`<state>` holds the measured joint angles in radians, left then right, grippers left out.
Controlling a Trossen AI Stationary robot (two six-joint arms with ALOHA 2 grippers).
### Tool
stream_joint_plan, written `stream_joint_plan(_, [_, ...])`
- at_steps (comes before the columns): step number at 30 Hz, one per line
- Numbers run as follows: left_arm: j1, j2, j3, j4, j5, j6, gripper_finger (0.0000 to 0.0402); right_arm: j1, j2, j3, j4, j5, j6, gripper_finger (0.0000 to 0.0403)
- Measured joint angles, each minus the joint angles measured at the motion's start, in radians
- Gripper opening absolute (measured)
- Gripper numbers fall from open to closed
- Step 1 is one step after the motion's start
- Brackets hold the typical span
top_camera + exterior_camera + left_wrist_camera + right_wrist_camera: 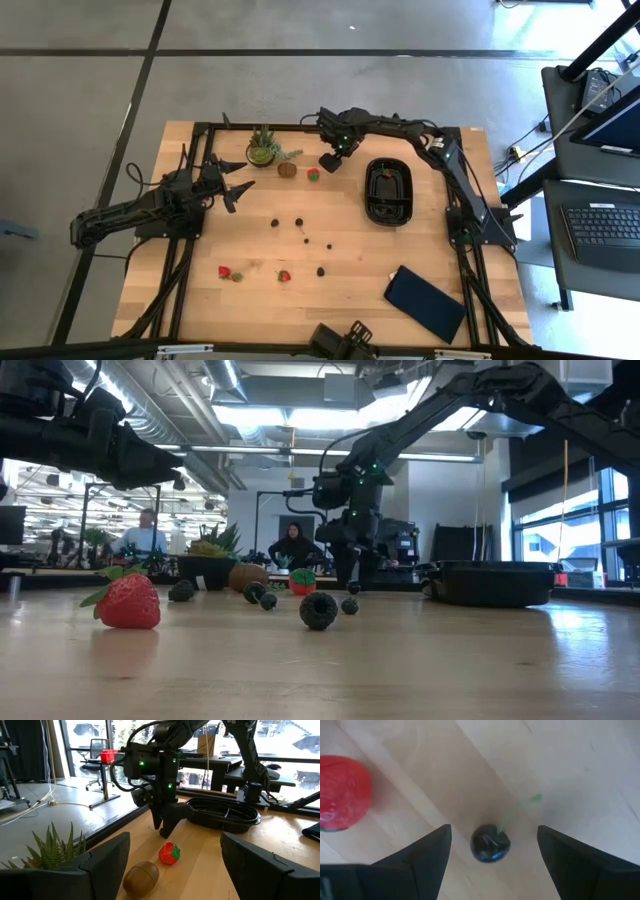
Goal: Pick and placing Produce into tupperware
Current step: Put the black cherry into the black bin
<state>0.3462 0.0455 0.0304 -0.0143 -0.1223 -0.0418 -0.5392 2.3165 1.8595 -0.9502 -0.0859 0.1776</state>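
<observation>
My right gripper should close on the dark cherry now. My fingers reach down on both sides of the dark cherry's round body (489, 843), so they would hold the cherry.
A small dark cherry (490, 842) with a green stem lies on the wooden table. My right gripper (493, 836) points down over it, open, one finger on each side and neither touching. In the high view this gripper (330, 160) hides the cherry. Beside it lie a red strawberry (313, 174) and a brown round fruit (287, 170). More dark berries (298, 222) and two strawberries (226, 272) rest nearer the front edge. The black tupperware (389, 190) stands to the right. My left gripper (238, 183) waits open at the table's left.
A small potted plant (262, 148) stands at the far edge, left of the brown fruit. A flat dark-blue rectangle (425, 303) lies at the near right. Bare wood lies between the berries and the tupperware. People sit in the room beyond (292, 545).
</observation>
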Motion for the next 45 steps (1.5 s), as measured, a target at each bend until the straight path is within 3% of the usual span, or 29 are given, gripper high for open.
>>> stream_joint_plan(6, [0.000, 0.000, 0.000, 0.000, 0.000, 0.000, 0.0302, 0.000, 0.000, 0.000, -0.002, -0.002, 0.000, 0.0291])
stream_joint_plan(20, [0.000, 0.000, 0.000, 0.000, 0.000, 0.000, 0.0302, 0.000, 0.000, 0.000, -0.010, -0.003, -0.001, 0.0202])
stream_joint_plan(45, [0.000, 0.000, 0.000, 0.000, 0.000, 0.000, 0.0302, 0.008, 0.000, -0.001, -0.024, -0.005, -0.007, 0.0127])
